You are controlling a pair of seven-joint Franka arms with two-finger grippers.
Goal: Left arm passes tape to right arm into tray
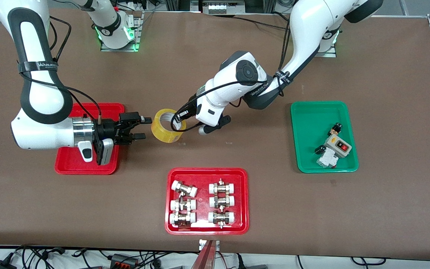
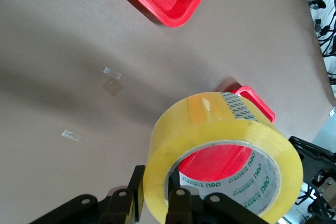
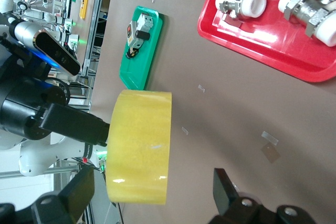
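I need to take the yellow tape over from my left gripper into the red tray (image 1: 69,166), so next I should pinch the yellow tape's side (image 1: 158,127) with my right gripper.
The yellow tape (image 1: 164,129) hangs in the air between the two grippers, its hole facing the left arm. My left gripper (image 1: 179,123) is shut on the tape's wall, one finger inside the core and one outside (image 2: 157,192). In the left wrist view the tape (image 2: 210,124) fills the foreground, with the red tray (image 2: 257,102) showing past it. My right gripper (image 1: 143,128) is open, over the edge of the tray (image 1: 69,166), with its tips just short of the roll. In the right wrist view the tape (image 3: 139,145) lies between the spread fingers of the right gripper (image 3: 152,190), touching neither.
A second red tray (image 1: 172,224) holding several white-capped metal fittings lies nearest the front camera. A green tray (image 1: 304,123) with a switch box (image 1: 336,145) sits toward the left arm's end. Small tape scraps (image 1: 229,142) lie on the brown table.
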